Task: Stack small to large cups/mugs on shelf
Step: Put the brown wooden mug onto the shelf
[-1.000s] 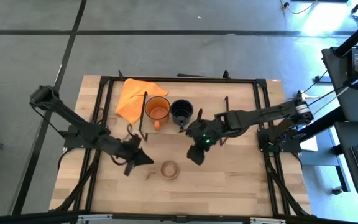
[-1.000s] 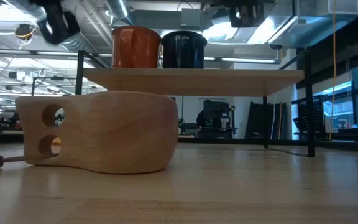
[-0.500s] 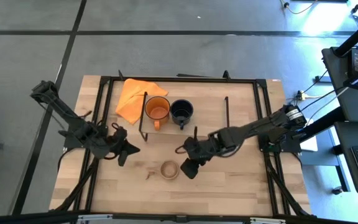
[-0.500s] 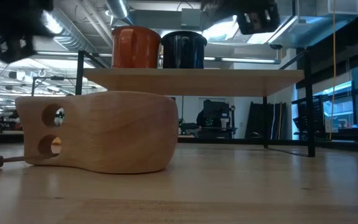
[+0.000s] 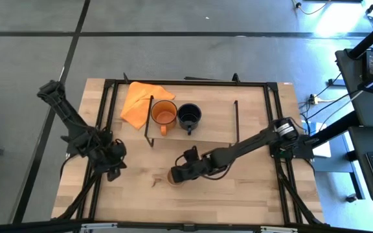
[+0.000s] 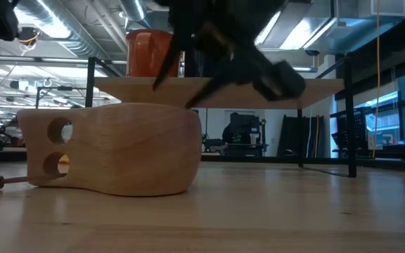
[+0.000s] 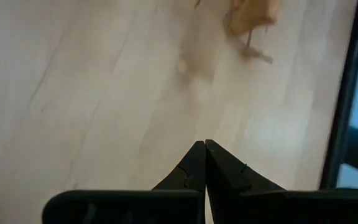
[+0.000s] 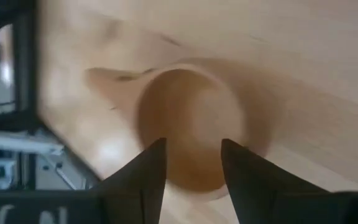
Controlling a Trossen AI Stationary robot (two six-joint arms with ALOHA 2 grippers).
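Observation:
My right gripper should go lower before it closes on the wooden cup. Its fingers are above the wooden cup's rim (image 8: 243, 118), over the wooden cup's opening (image 8: 191, 118), so they would miss if they closed now.
The tan wooden cup (image 5: 177, 176) stands upright on the table near its front, its holed handle (image 6: 48, 151) sticking out sideways. My right gripper (image 8: 191, 163) is open and hovers just over the cup's mouth (image 8: 191, 121), fingers pointing down; no touch shows. The orange mug (image 5: 164, 114) and the navy mug (image 5: 188, 115) stand side by side on the shelf (image 6: 216, 88), at its left end. My left gripper (image 7: 204, 149) is shut, over bare table at the left (image 5: 112, 162). The low view blurs the right gripper (image 6: 185, 88) above the cup (image 6: 118, 158).
A flat orange cloth (image 5: 141, 100) lies at the far left beside the shelf. The shelf's thin black legs (image 5: 236, 120) stand behind the wooden cup. A black frame (image 5: 105, 116) runs around the table's edges. Bare shelf board (image 5: 215, 123) lies right of the navy mug.
My right gripper has moved toward the table's near left and come down over the wooden cup. My left arm has drawn back toward the table's left edge, away from the cup. The cup and both mugs have kept still.

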